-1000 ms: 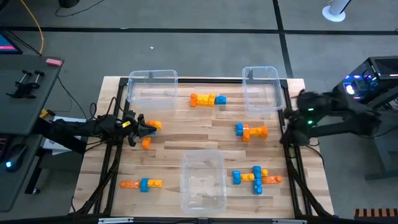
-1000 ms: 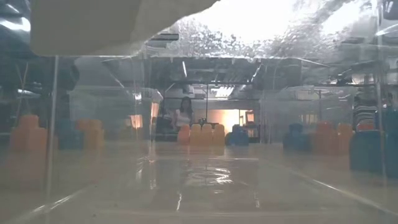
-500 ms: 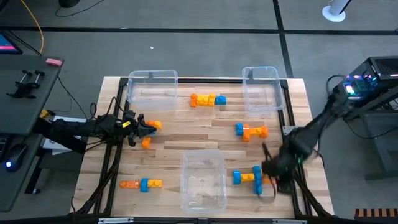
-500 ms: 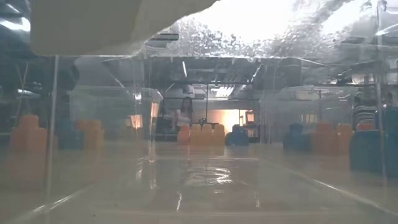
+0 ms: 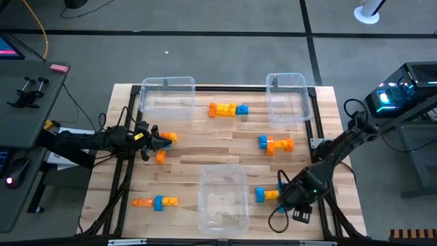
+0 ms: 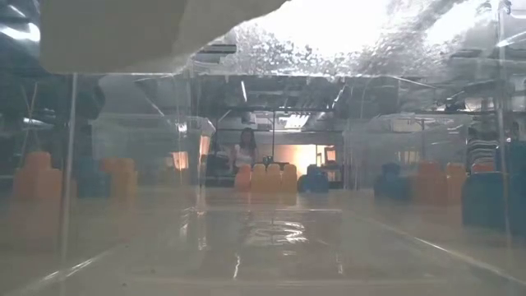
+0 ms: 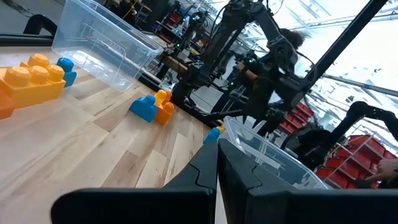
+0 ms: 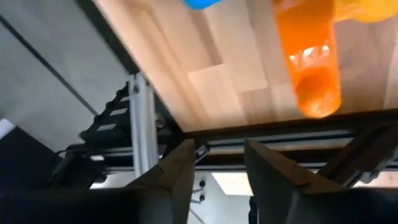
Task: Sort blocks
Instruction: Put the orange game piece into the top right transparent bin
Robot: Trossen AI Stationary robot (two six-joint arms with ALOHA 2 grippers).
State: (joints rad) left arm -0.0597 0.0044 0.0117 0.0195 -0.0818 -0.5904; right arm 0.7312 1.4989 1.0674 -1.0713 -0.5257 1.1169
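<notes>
I need to sort the orange block into a clear bin, so next I should grab it by its round stud end (image 8: 318, 93) with my right gripper.
Blue, orange and yellow-orange blocks lie in groups on the wooden table: a row (image 5: 228, 109) at the far middle, a cluster (image 5: 276, 144) right of centre, a row (image 5: 155, 202) at the near left, and two orange pieces (image 5: 168, 137) (image 5: 160, 157) by my left gripper. My left gripper (image 5: 162, 141) (image 7: 217, 163) is shut with nothing in it, well above the table's left side. My right gripper (image 5: 285, 193) (image 8: 217, 171) is open above the near-right cluster (image 5: 266, 195) and hides most of it. An orange block (image 8: 314, 68) lies beyond its fingers.
Three clear bins stand on the table: far left (image 5: 166, 96), far right (image 5: 287, 96) and near middle (image 5: 222, 198). The low view looks through a clear bin wall (image 6: 263, 205). The table's near edge (image 8: 261, 127) is close to my right gripper. Bare wood lies at the centre.
My right arm has swung from beyond the table's right edge toward the near edge and leftward, coming down over the near-right block cluster, which it now covers.
</notes>
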